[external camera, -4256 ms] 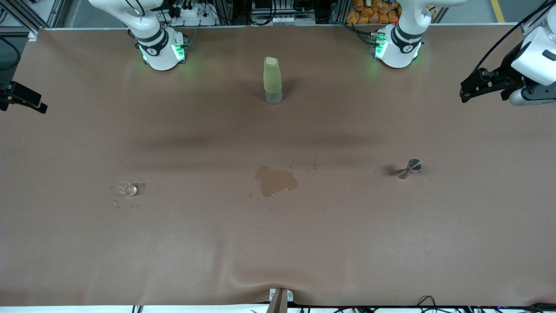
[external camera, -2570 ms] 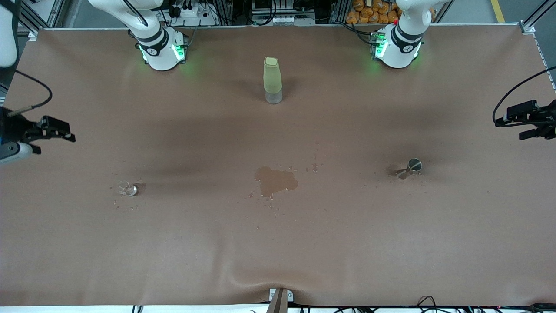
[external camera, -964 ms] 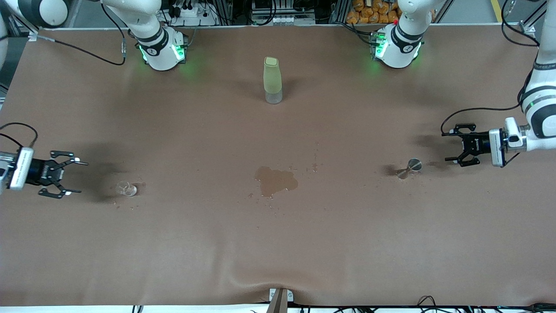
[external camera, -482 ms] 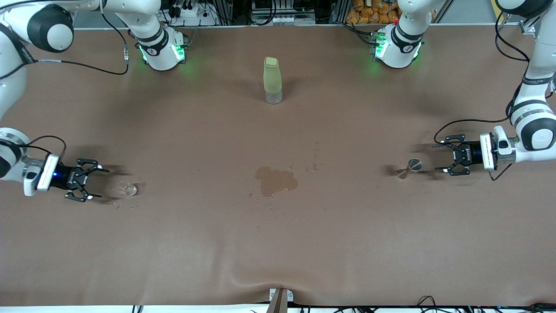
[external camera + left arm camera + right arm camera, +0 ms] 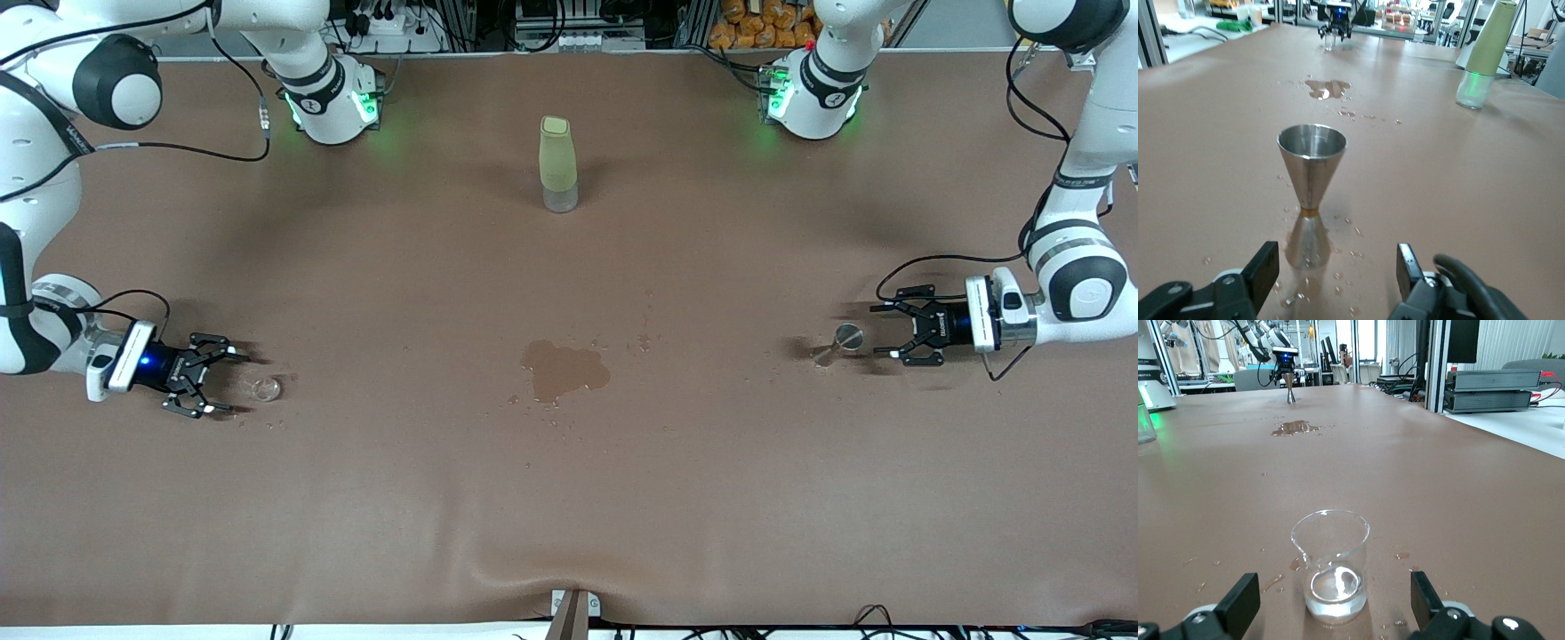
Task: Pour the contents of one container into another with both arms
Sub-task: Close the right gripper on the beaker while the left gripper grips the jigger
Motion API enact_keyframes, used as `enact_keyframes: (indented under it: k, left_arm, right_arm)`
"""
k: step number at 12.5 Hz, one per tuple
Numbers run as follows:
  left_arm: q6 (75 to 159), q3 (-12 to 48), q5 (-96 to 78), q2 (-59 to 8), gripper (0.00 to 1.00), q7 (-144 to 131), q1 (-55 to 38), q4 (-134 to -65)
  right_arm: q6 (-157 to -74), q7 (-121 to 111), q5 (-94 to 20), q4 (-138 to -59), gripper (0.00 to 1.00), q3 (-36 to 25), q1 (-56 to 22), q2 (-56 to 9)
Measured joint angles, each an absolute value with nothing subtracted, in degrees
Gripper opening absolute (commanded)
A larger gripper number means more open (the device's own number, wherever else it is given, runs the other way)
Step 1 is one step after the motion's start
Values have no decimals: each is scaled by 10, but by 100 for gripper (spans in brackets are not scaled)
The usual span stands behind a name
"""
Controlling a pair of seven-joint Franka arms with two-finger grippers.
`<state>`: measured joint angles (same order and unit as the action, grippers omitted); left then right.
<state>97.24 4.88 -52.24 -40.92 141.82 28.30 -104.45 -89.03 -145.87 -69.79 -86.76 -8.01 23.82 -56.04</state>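
The cup's rim has to stay free for the pour, so my right gripper should grab the clear glass cup by its lower side [image 5: 829,354] [image 5: 1336,590] next.
The tiny clear glass cup [image 5: 264,388] stands upright toward the right arm's end of the table. My right gripper [image 5: 226,383] is low at the table, open, its fingertips just short of the cup. In the right wrist view the cup [image 5: 1331,565] sits ahead of the gap between the spread fingers [image 5: 1243,599]. The steel jigger [image 5: 841,343] stands upright toward the left arm's end. My left gripper [image 5: 878,331] is open beside it, not touching. In the left wrist view the jigger [image 5: 1310,193] stands just ahead of the open gripper [image 5: 1335,270].
A tall pale-green bottle [image 5: 558,164] stands mid-table near the robots' bases. A brown puddle [image 5: 564,369] with scattered droplets lies on the brown mat between cup and jigger. Small drops also lie around the cup and the jigger.
Both arms swung in from the table's ends and came down low. The right gripper has closed in on the cup, the left gripper on the jigger. Cup, jigger and bottle have not moved.
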Motion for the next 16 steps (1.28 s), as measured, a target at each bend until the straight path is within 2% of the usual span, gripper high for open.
enact_keyframes:
  k: [8,10,16]
  left_arm:
    - [950,62,-564,-460,73,1452,283,-1025]
    - [949,63,-573,-465,68,1459,283,-1023]
    - [937,67,-614,-490,68,1525,283,-1018]
  right_arm:
    - [-891,-1492,-749,-867,100,-62,230,-593]
    - [-891,-1492,-755,-867,100,-61,222,-593]
    - [-892,-1492,-765,-867,100,-60,200,-603]
